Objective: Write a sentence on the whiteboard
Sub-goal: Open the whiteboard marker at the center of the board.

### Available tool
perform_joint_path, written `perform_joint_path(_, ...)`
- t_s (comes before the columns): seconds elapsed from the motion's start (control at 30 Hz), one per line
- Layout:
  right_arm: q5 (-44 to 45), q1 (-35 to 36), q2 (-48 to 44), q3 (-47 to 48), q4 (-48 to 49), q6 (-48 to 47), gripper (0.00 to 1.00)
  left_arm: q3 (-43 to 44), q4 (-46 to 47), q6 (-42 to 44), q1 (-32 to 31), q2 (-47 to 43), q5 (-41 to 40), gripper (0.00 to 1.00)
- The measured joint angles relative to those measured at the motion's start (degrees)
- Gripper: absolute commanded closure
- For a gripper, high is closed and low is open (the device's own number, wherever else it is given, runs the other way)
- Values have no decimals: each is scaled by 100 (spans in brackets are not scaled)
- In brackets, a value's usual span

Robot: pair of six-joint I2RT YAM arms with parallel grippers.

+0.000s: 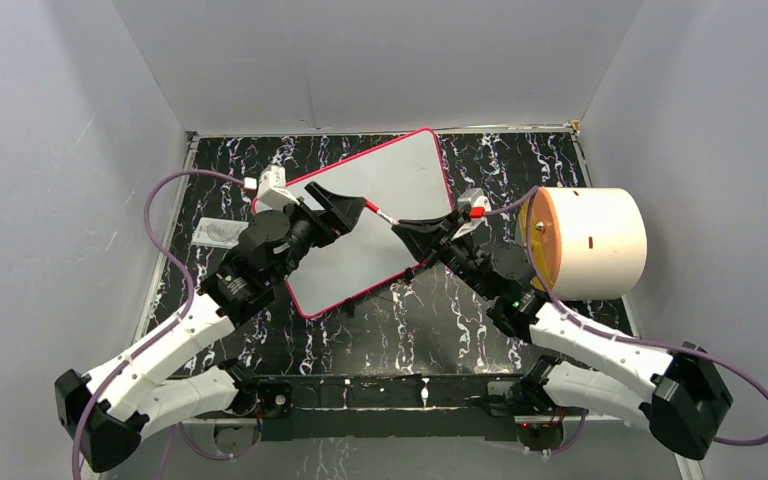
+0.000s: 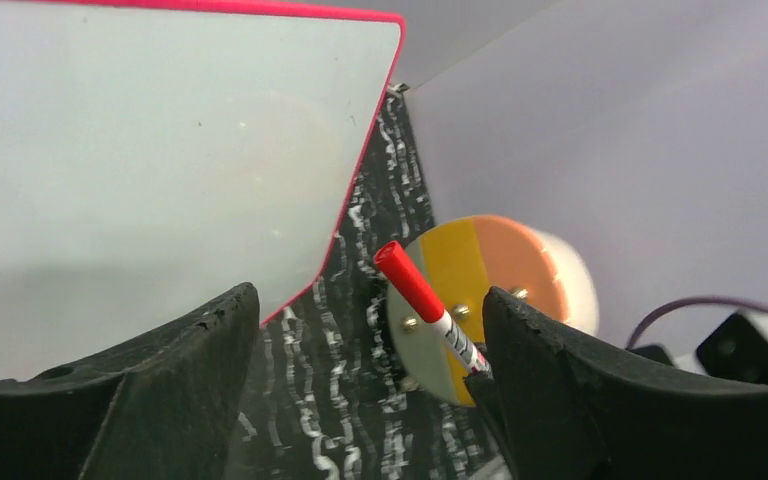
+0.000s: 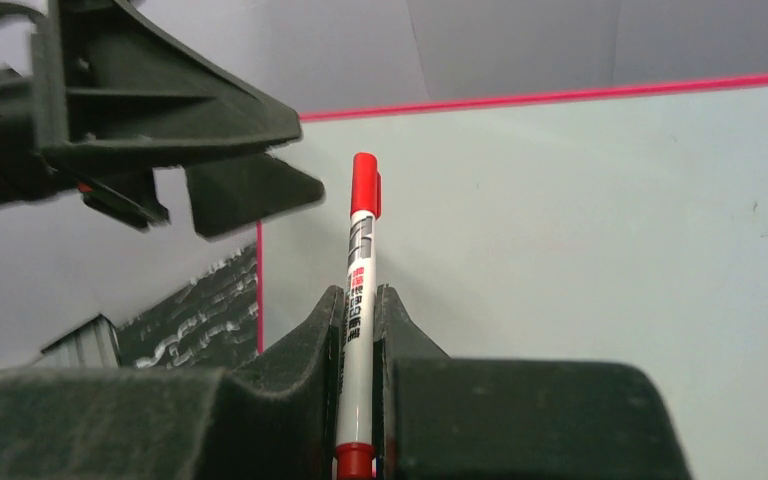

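Note:
I need to grab the marker [image 1: 385, 215] next with my left gripper by its red cap alone, to uncap it for writing. The white body should stay in my right gripper.
The whiteboard [image 1: 400, 175] lies tilted on the dark marbled table, pink-framed and blank; no sentence shows on it. My right gripper [image 1: 410, 230] is shut on a white marker [image 1: 385, 215] with a red cap and holds it over the board's right edge, cap pointing at my left gripper [image 1: 352, 205]. In the right wrist view the marker [image 3: 362, 230] stands upright between my closed jaws [image 3: 360, 298], over the board [image 3: 580, 220]. My left gripper [image 2: 370, 300] is open over the board [image 2: 160, 150]. The marker's capped end [image 2: 407, 277] sits just beyond its fingertips, nearer the right finger [image 2: 520, 330], touching neither.
A big white roll [image 1: 590, 240] with an orange and yellow end face lies at the right, close behind my right arm. A small white printed card [image 1: 218, 233] lies left of the board. Grey walls enclose the table on three sides.

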Motion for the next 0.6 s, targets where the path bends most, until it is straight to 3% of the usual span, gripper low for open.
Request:
perform_joint_path(0.2, -245, 0, -411, 402, -1912, -376, 100, 17, -485, 2092, 0, -420, 387, 18)
perform_joint_path(0.6, -1220, 0, -691, 1561, -4631, -1266, 100, -271, -1012, 6061, 0, -990, 2494, 15)
